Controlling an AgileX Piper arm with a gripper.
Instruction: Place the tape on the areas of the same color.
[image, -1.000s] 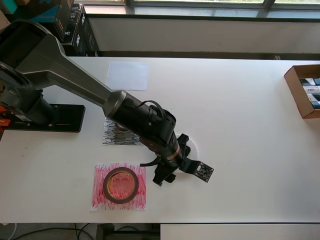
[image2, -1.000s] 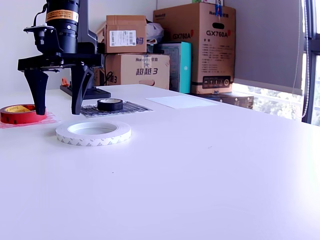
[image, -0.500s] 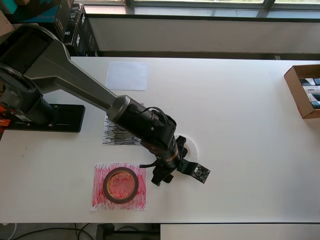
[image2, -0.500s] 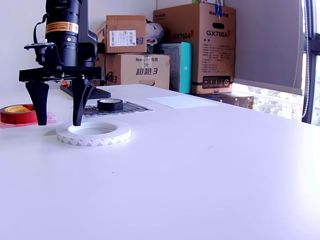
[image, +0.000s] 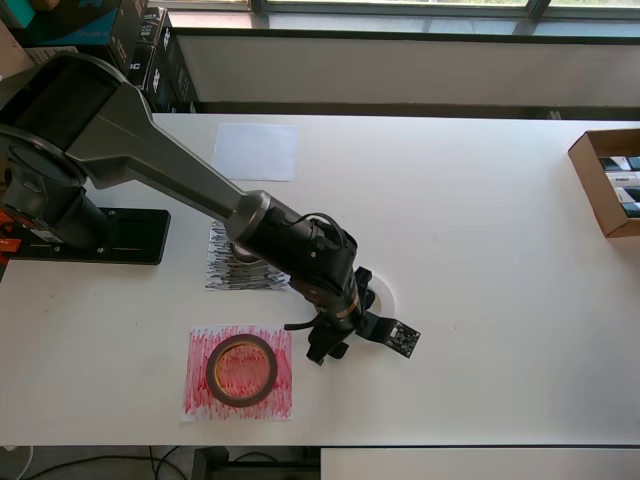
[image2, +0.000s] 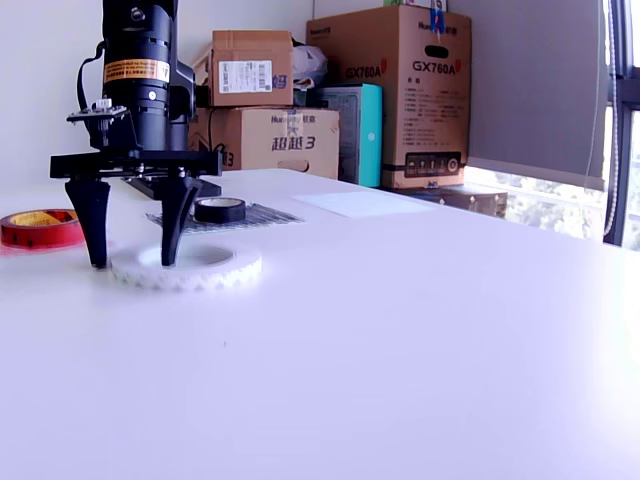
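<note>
The gripper should next grab the whitish tape roll by its rim (image: 387, 297), so that it can place the roll on the plain white sheet (image: 255, 152).
My gripper (image2: 134, 263) is open and low at the table, astride the rim of the whitish tape roll (image2: 200, 268): one finger (image2: 172, 225) stands in the roll's hole, the other (image2: 97, 225) outside it. In the overhead view the gripper (image: 343, 318) covers most of that roll (image: 388, 298). The dark red roll (image: 241, 369) lies on the red-scribbled sheet (image: 200, 395). The small black roll (image2: 220, 209) lies on the black-scribbled sheet (image2: 265, 215); the arm partly hides it from above. The plain white sheet (image: 255, 152) is bare.
The arm's black base plate (image: 110, 236) is at the overhead view's left. An open cardboard box (image: 600, 190) sits at the table's right edge. Cardboard boxes (image2: 400, 90) stand behind the table in the exterior view.
The gripper has come down, still open, from above the table to the whitish roll's level, with one finger now inside the ring. The rolls have not moved.
</note>
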